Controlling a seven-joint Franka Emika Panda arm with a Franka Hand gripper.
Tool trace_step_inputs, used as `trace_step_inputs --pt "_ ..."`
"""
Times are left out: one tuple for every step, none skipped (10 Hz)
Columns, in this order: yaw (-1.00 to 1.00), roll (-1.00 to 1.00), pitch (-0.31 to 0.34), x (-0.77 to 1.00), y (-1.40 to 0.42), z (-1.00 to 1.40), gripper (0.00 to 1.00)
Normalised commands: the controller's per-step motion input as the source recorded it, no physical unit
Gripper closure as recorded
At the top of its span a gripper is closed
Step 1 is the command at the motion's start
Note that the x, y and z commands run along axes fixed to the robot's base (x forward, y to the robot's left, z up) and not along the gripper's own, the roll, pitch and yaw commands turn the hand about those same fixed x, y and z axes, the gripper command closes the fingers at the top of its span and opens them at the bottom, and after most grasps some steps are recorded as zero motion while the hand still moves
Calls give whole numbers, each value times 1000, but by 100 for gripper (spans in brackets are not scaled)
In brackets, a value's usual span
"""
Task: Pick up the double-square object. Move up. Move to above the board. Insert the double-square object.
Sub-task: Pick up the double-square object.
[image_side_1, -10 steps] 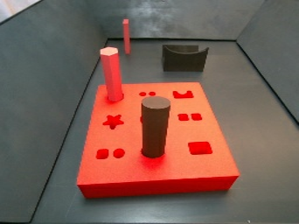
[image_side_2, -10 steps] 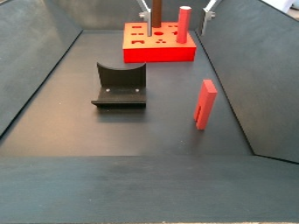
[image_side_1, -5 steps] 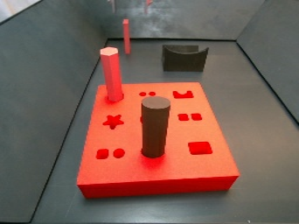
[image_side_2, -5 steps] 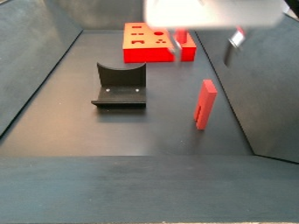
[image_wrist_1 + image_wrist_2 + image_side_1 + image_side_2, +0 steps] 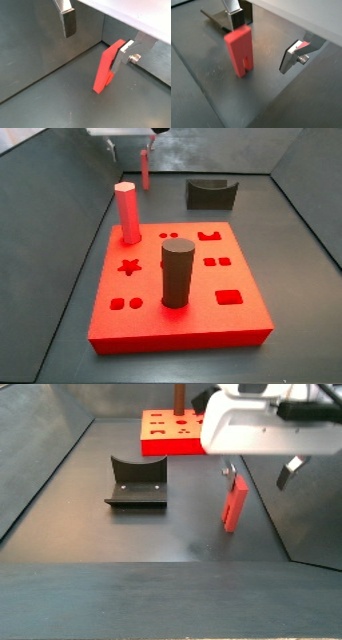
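Note:
I will grab the double-square object's upper part point(image 5: 117, 48) with my gripper next, so its lower end stays free to go into the board.
The double-square object, a thin red bar, stands upright on the dark floor near the side wall in both side views point(image 5: 144, 168) point(image 5: 235, 504). My gripper point(image 5: 258, 472) hangs open over its top end. In both wrist views the bar point(image 5: 107, 67) point(image 5: 239, 52) sits inside the gap, close against one silver finger point(image 5: 124, 54), while the other finger point(image 5: 69, 22) stands well apart from it. Neither pad visibly clamps the bar. The board point(image 5: 181, 328), a flat red block with shaped cut-outs, lies away from the bar point(image 5: 171, 445).
On the board stand a thick red hexagonal peg point(image 5: 128, 213) and a dark grey cylinder point(image 5: 177, 273). The dark fixture point(image 5: 138, 482) point(image 5: 210, 193) sits on the floor off to one side. Grey walls enclose the floor; one wall runs close beside the bar.
The gripper has come down to the red bar from high above the floor near it, so its open fingers now straddle the bar's upper end. The bar has not moved.

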Motion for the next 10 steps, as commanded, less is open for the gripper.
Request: trace_step_inputs --pt "0 26 61 340 251 -614 0" --pt "-69 0 16 237 43 -254 0" --pt "0 4 0 0 0 0 0" --pt "0 0 0 0 0 0 0" --pt "0 0 0 0 0 0 100" --pt "0 0 0 0 0 0 100" --pt "0 0 0 0 0 0 100" --pt "0 0 0 0 0 0 100" --pt "0 0 0 0 0 0 100" --pt "0 0 0 0 0 0 100"
